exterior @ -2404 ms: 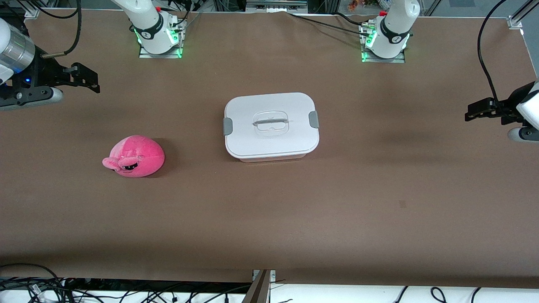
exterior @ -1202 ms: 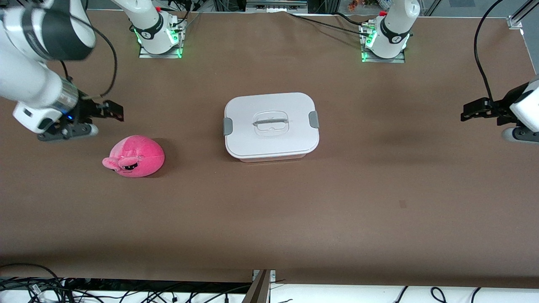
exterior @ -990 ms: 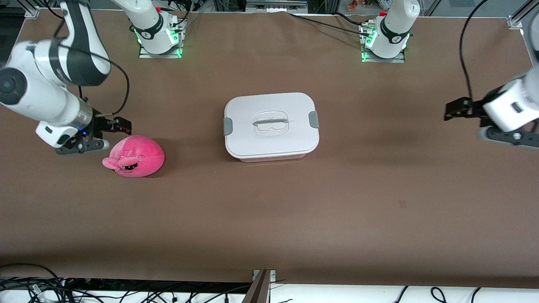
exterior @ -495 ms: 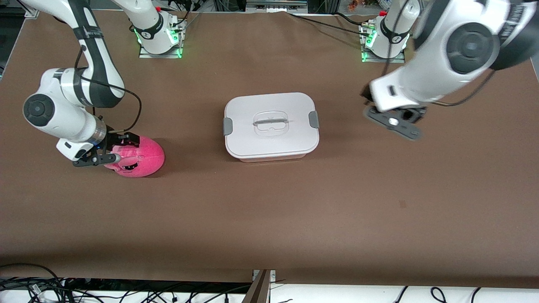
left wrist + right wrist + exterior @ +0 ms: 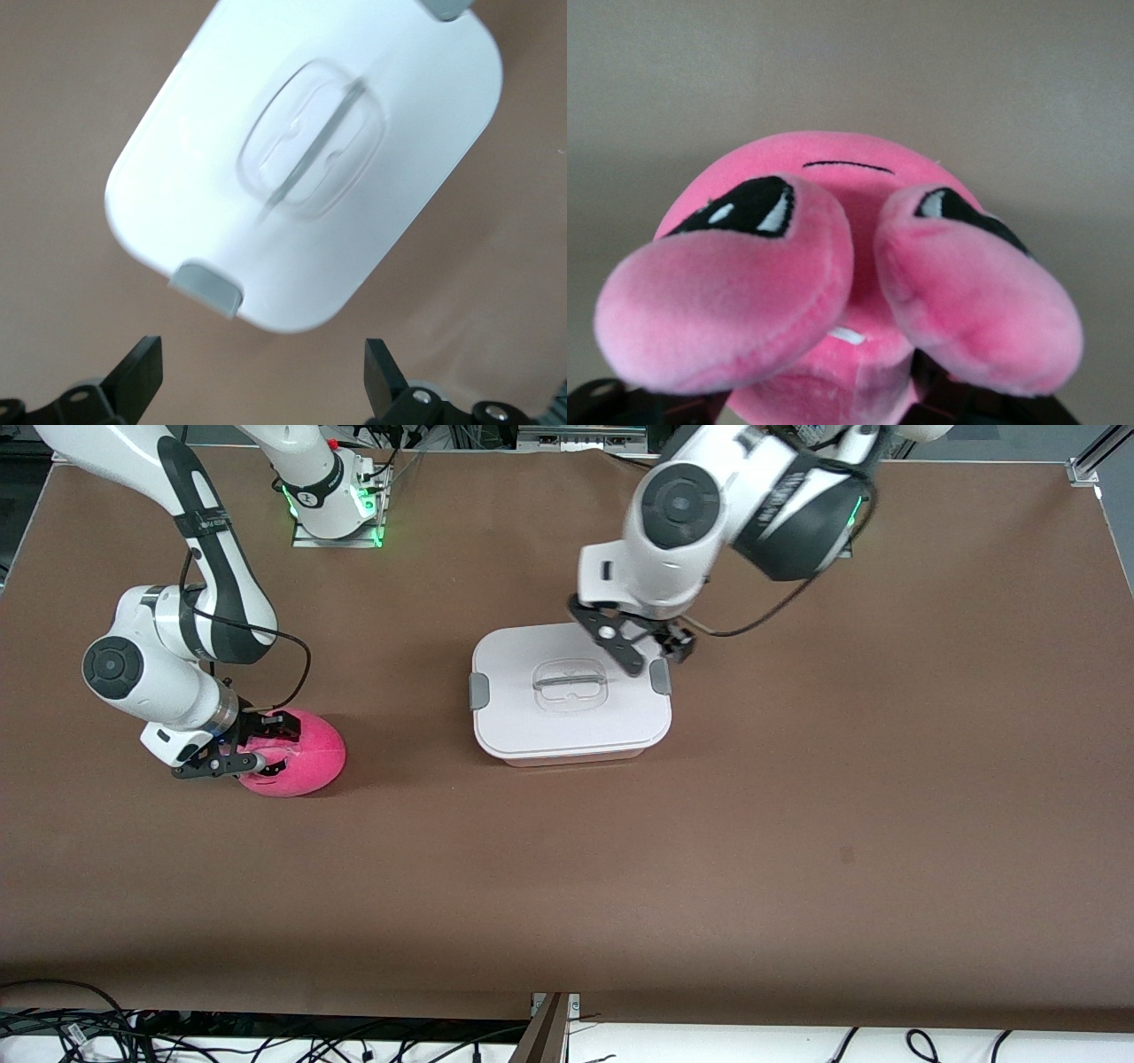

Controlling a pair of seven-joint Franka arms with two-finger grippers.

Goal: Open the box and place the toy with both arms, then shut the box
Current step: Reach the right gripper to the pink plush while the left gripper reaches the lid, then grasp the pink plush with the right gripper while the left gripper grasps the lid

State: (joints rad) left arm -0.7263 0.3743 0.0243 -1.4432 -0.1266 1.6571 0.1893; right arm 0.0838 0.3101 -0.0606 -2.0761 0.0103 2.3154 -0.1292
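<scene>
Next, my left gripper grabs the white lid by its recessed handle, to open the box for the pink toy (image 5: 310,757).
The box (image 5: 567,726) stands shut in the middle of the table, its white lid on, a clear handle (image 5: 571,684) recessed in the lid and a grey clip (image 5: 659,677) at each end. My left gripper (image 5: 645,651) is open above the clip end toward the left arm's end. In the left wrist view the lid (image 5: 292,106) and that clip (image 5: 205,288) show, with bare table between the gripper's (image 5: 263,381) wide jaws. The pink toy (image 5: 310,757) lies on the table toward the right arm's end. My right gripper (image 5: 259,742) is open, low at the toy's (image 5: 850,177) face end, fingers either side.
The brown table (image 5: 797,824) stretches around the box and the toy. Both arm bases (image 5: 332,500) stand along the table's edge farthest from the front camera. Cables (image 5: 89,1036) hang below the nearest edge.
My left arm has swung in from the table's end to above the box's clip end. My right gripper has come down from beside the toy to around its face end.
</scene>
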